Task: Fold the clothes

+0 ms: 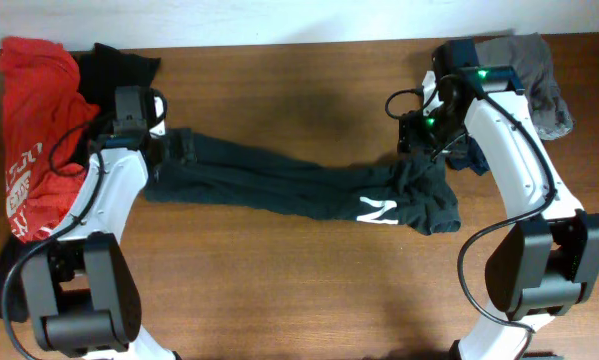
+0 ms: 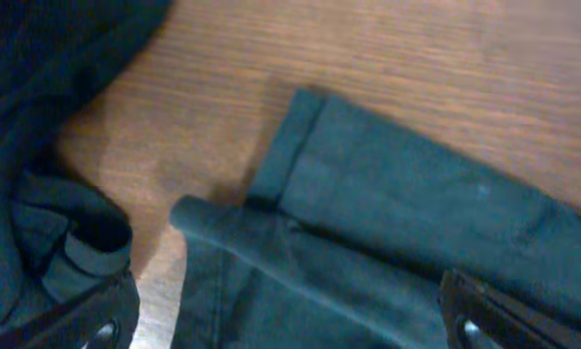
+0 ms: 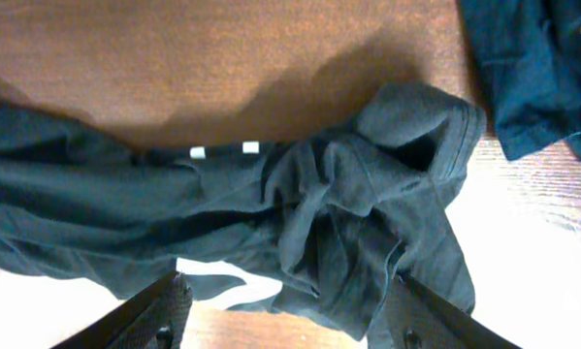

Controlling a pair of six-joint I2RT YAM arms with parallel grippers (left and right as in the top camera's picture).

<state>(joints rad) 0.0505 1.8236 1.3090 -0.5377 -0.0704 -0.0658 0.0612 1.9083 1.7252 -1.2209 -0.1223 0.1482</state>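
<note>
My left gripper grabs the black T-shirt by its rolled hem (image 1: 172,167) (image 2: 240,238) next, at the T-shirt's end near the red garment, to pull it out for folding.
The black T-shirt with white letters (image 1: 299,185) lies stretched in a rumpled band across the table's middle. My left gripper (image 1: 176,150) hovers over its left end, open; in the left wrist view the jaws (image 2: 290,325) straddle the shirt's rolled hem and sleeve (image 2: 387,213) without closing on it. My right gripper (image 1: 419,150) is over the bunched right end, open; in the right wrist view the jaws (image 3: 290,315) straddle the crumpled cloth (image 3: 348,194), with white lettering showing beneath.
A red garment (image 1: 34,130) and a plain black one (image 1: 114,65) lie at the far left; the black one also shows in the left wrist view (image 2: 38,116). A grey garment (image 1: 534,75) and a navy one (image 1: 469,158) (image 3: 532,68) lie by the right arm.
</note>
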